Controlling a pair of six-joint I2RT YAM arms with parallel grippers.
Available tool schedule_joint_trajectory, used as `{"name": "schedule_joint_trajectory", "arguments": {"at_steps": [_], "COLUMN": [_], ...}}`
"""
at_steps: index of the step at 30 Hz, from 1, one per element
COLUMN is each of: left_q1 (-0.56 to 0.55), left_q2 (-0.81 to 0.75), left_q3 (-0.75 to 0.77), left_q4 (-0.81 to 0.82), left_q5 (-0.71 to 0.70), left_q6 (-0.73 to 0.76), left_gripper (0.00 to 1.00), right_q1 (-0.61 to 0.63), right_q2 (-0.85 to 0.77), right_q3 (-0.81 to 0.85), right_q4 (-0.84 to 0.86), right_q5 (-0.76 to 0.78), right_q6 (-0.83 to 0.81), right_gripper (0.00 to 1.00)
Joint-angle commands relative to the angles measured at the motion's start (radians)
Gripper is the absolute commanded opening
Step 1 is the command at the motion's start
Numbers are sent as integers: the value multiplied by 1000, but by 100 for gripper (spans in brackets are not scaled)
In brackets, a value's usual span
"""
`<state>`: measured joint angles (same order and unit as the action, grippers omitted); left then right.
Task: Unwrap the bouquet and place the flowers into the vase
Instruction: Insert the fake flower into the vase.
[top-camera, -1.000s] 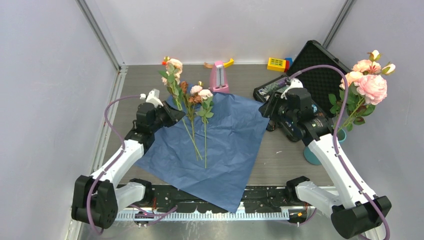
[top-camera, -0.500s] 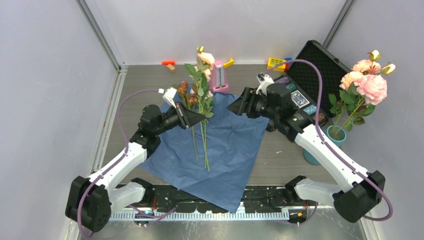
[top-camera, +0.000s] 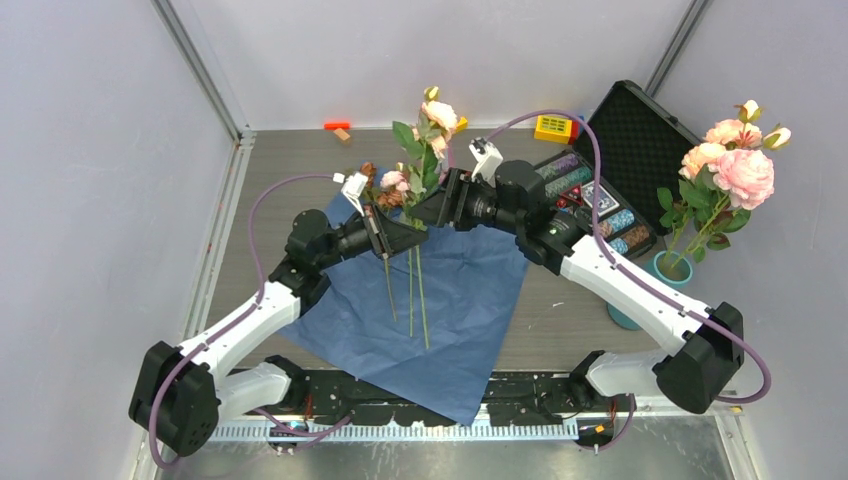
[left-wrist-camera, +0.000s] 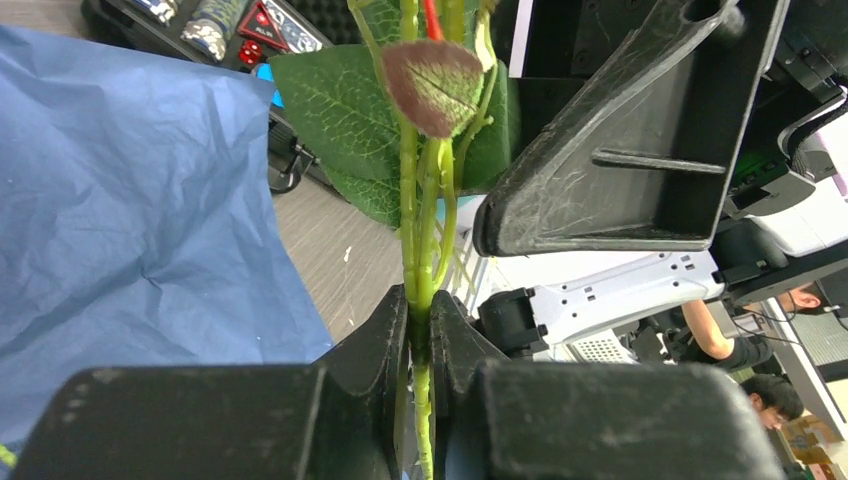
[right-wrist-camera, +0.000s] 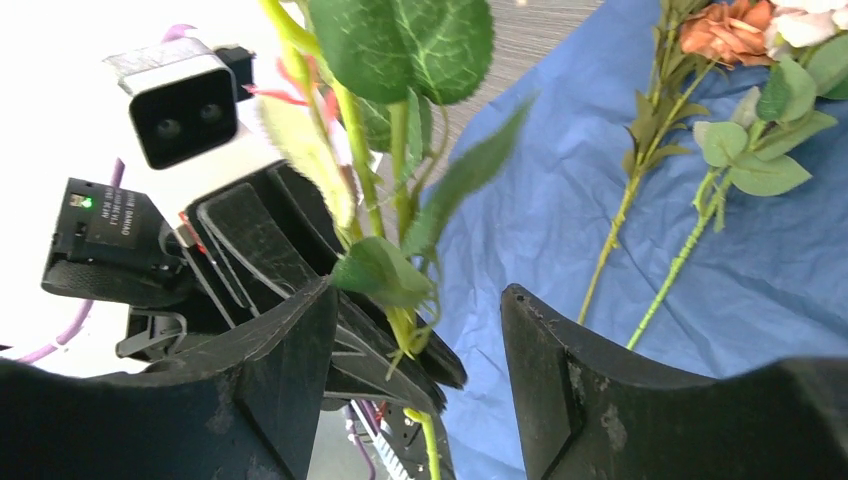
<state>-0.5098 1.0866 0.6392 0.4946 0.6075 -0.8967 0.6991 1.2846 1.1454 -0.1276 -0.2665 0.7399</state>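
Observation:
The lifted flower needs to go into the teal vase (top-camera: 672, 268). My right gripper should grab it next by its leafy stem below the blossoms.
The bouquet lies unwrapped: its blue paper (top-camera: 450, 290) is spread flat with two loose flowers (top-camera: 392, 182) on it. A third flower (top-camera: 438, 115) stands lifted above the paper. My left gripper (top-camera: 405, 237) is shut on its green stem (left-wrist-camera: 420, 300). From the right, my right gripper (top-camera: 428, 210) stands open, its fingers on either side of that stem and its leaves (right-wrist-camera: 385, 270), not touching. In the right wrist view the right gripper (right-wrist-camera: 415, 300) faces the left gripper (right-wrist-camera: 270, 250). At the far right, the teal vase (top-camera: 672, 268) holds several pink roses (top-camera: 740, 170).
An open black case (top-camera: 640, 140) with chips and cards lies behind the right arm. A yellow toy (top-camera: 553, 127) and a red block (top-camera: 338, 126) sit by the back wall. The right arm partly covers the teal vase. Enclosure walls close both sides.
My left gripper has lifted one flower off the paper and carried it right. The right arm has swung left from the case to the stem, and its jaws have stayed open.

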Motion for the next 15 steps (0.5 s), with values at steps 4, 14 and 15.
{"name": "schedule_joint_trajectory", "arguments": {"at_steps": [4,14,15], "left_q1": [-7,-7,-7], "left_q2": [-16,-18,-17], "left_q3": [31,30,30], "left_q4": [82,82,82], "left_q5": [25,31,32], "left_q6": [-13,-13,-13], "left_gripper": [0,0,0], "right_q1": [29,38,39], "right_q2": [24,29,27], "right_q3": [60,62,62], "right_q4": [101,103,103], "right_q5": [-13,-1,0], "right_q6": [36,41,41], "right_gripper": [62,44,43]}}
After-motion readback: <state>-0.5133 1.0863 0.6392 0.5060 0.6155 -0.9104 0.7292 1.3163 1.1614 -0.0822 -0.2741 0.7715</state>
